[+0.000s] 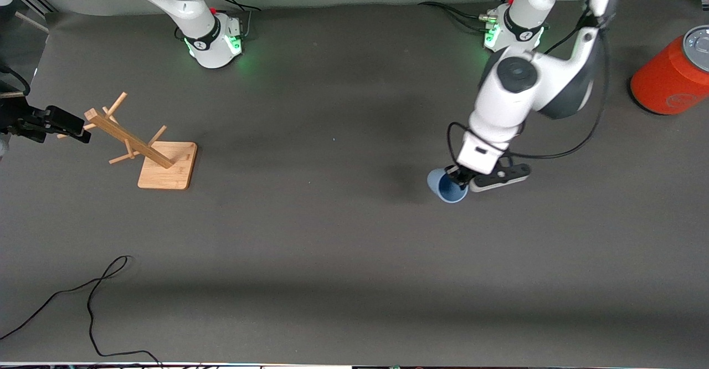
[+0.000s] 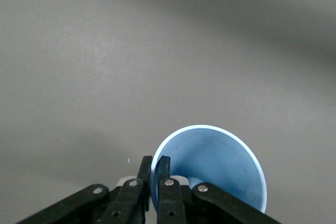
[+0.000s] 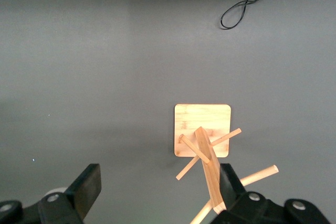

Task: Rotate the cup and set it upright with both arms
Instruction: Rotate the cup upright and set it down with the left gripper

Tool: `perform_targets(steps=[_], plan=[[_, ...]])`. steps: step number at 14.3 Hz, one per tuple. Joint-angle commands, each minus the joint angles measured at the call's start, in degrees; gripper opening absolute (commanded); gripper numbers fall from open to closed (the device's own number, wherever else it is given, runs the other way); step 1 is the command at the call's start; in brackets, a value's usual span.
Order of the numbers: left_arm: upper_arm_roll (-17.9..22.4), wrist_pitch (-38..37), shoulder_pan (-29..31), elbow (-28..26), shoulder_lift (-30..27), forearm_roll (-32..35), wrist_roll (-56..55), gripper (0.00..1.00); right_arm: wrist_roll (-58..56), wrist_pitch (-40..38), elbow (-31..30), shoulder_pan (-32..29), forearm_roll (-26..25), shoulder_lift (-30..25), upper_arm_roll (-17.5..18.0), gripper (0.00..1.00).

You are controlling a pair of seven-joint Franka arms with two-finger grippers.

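The pale-blue cup's base (image 1: 433, 179) hangs tilted above the table, apart from its shadow, so my left gripper should hold the cup, lower it about 10 cm and set it upright before letting go.
The pale-blue cup (image 1: 446, 186) is held tilted above the table, near its middle, toward the left arm's end, with its mouth turned toward the front camera. My left gripper (image 1: 458, 178) is shut on its rim. In the left wrist view the cup (image 2: 215, 163) shows its open inside, and the left gripper (image 2: 156, 167) has one finger inside the rim and one outside. My right gripper (image 1: 84, 132) hangs open over the top of the wooden rack at the right arm's end. Nothing sits between the fingers of the right gripper (image 3: 157, 187).
The wooden rack (image 1: 160, 158) with pegs stands on a square base (image 3: 202, 116); its post top is close to one right finger (image 3: 229, 184). A large orange cylinder with a grey top (image 1: 673, 72) stands at the left arm's end. A black cable (image 1: 94, 297) lies near the front camera.
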Motion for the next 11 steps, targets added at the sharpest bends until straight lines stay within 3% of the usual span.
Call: perform_targets(steps=[1, 3, 8, 11], plan=[[0.3, 1.31, -2.05, 0.47, 1.56, 15.99, -17.43, 0.0, -1.12, 0.41, -0.8, 0.31, -0.76, -1.09, -0.16, 1.0], [0.29, 0.96, -4.5, 0.38, 2.7, 25.43, -29.31, 0.0, -1.04, 0.33, -0.72, 0.49, -0.76, -1.18, -0.07, 1.0], [0.29, 0.26, -9.43, 0.38, 6.48, 41.16, -52.0, 0.0, -1.04, 0.33, 0.16, 0.4, -0.49, -0.47, -0.07, 1.0], [0.29, 0.34, -10.49, 0.47, 8.6, 45.41, -58.54, 0.0, -1.12, 0.33, 0.25, 0.4, -0.67, -0.56, -0.15, 1.0]])
